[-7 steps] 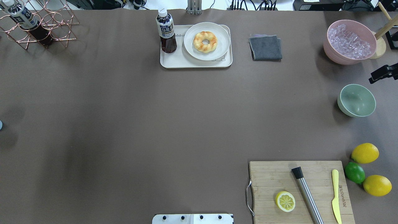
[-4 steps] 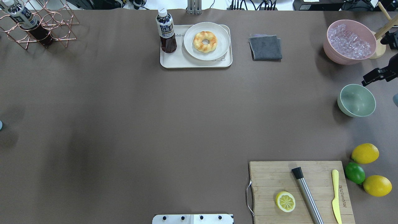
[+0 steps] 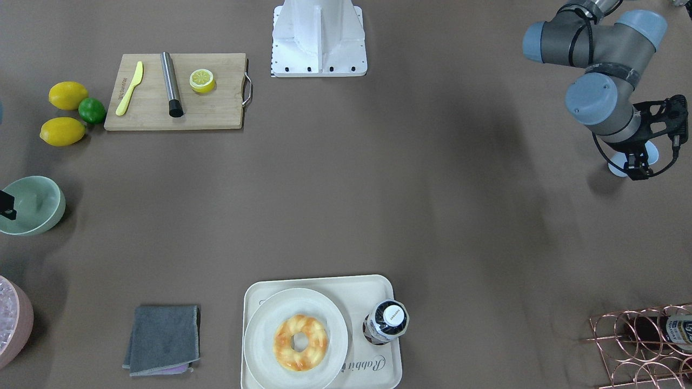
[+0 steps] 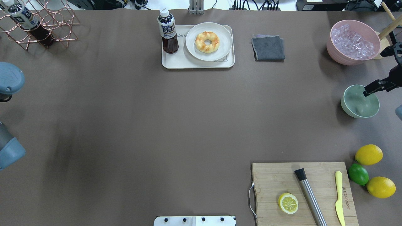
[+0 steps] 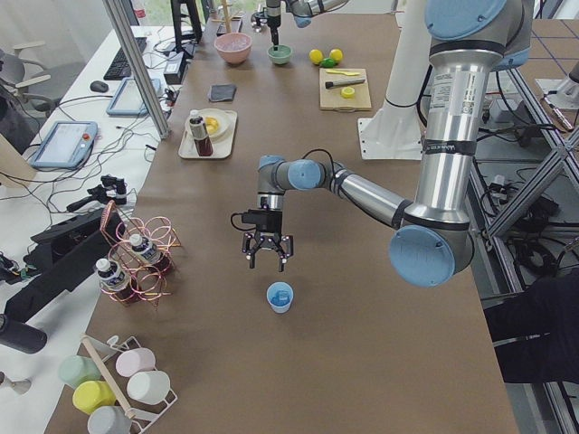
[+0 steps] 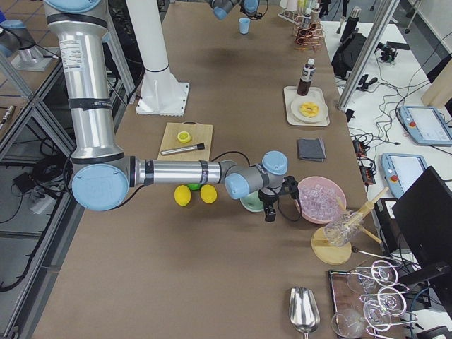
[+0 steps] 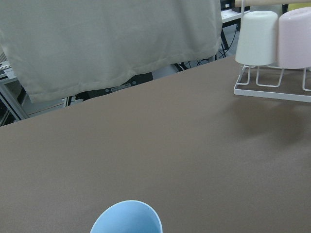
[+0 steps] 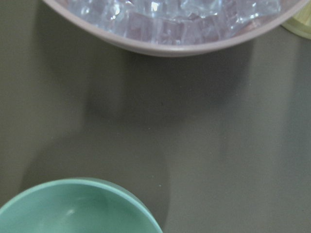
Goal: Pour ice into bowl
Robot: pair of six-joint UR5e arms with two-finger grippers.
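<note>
My left gripper grabs the cup around its body [image 3: 616,167] next, which keeps the pale blue cup's opening [image 3: 650,152] free for pouring.
The mint-green bowl [image 4: 358,105] stands near the table's right edge and looks empty; it also shows in the right wrist view [image 8: 73,208]. Clear ice cubes [image 4: 353,42] fill the larger pink container [image 4: 333,50] behind it. My right gripper [image 4: 368,91] hangs over the bowl's far right rim, between bowl and pink container; I cannot tell whether it is open or shut. My left gripper [image 5: 267,259] is open, fingers pointing roughly level toward the table's left end, just above and beside a pale blue cup [image 5: 280,297] there. The cup holds something darker blue.
A cutting board [image 4: 282,175] with a lemon half, a metal muddler and a yellow knife lies front right. Two lemons and a lime [image 4: 358,174] sit beside it. A tray [image 4: 169,61] with bottle and doughnut plate, a grey cloth [image 4: 268,47] and a wire bottle rack [image 4: 47,28] stand along the far edge.
My right gripper has moved from beside the pink container inward and toward the bowl, and now overlaps the bowl's rim. Left arm joints have come into the overhead view's left edge.
</note>
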